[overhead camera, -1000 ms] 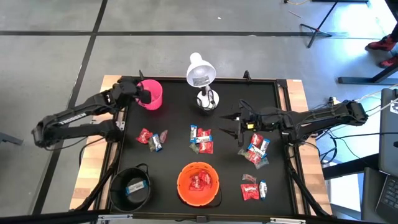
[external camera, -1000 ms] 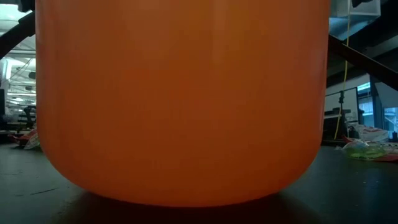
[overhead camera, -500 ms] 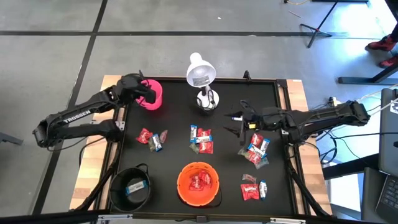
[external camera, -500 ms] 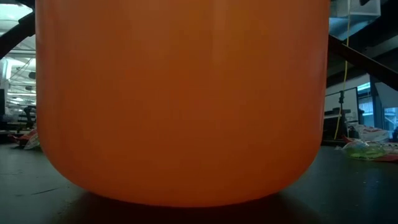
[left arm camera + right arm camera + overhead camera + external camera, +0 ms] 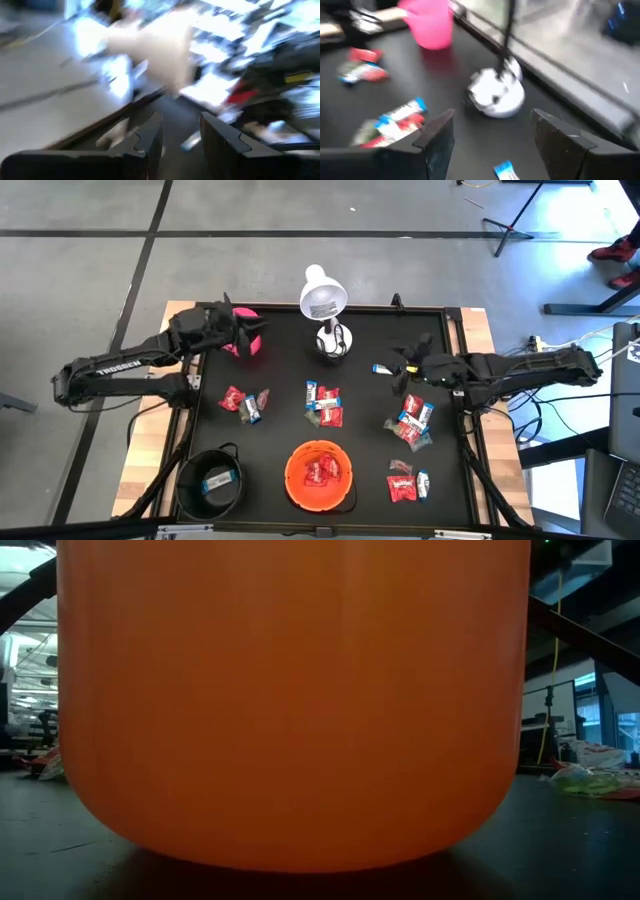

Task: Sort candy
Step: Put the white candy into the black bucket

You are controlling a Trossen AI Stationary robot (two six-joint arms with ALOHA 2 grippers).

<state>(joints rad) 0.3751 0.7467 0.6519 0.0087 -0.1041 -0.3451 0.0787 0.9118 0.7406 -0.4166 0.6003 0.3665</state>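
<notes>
The right gripper grabs the Hershey's candy by its wrapper's middle (image 5: pixel 383 369) (image 5: pixel 509 176) next. That leaves its blue crimped end free for a hand-over in sorting.
Wrapped candy lies in loose groups on the black tray: left (image 5: pixel 245 404), middle (image 5: pixel 323 404), right (image 5: pixel 410 423) and near right (image 5: pixel 407 483). One blue candy (image 5: pixel 382 368) lies alone on the tray just ahead of my right gripper (image 5: pixel 402 366). That gripper is open, and the blue candy (image 5: pixel 505 171) shows low between its spread fingers (image 5: pixel 492 120). My left gripper (image 5: pixel 252 330) is over the pink cup (image 5: pixel 240 346) at the tray's far left corner, covering most of it. It shows open (image 5: pixel 180 135) and empty in its blurred wrist view.
An orange bowl (image 5: pixel 319 474) with red candy stands at the tray's near edge and fills the low view (image 5: pixel 300 700). A black bowl (image 5: pixel 212 480) holding a blue candy sits near left. A white desk lamp (image 5: pixel 325 310) stands far centre, its base (image 5: pixel 496 95) ahead of my right gripper.
My right gripper has drawn back toward the table's right edge, and a single blue candy now shows on the tray where its fingers were. My left gripper has shifted a little to the right over the pink cup, covering more of it.
</notes>
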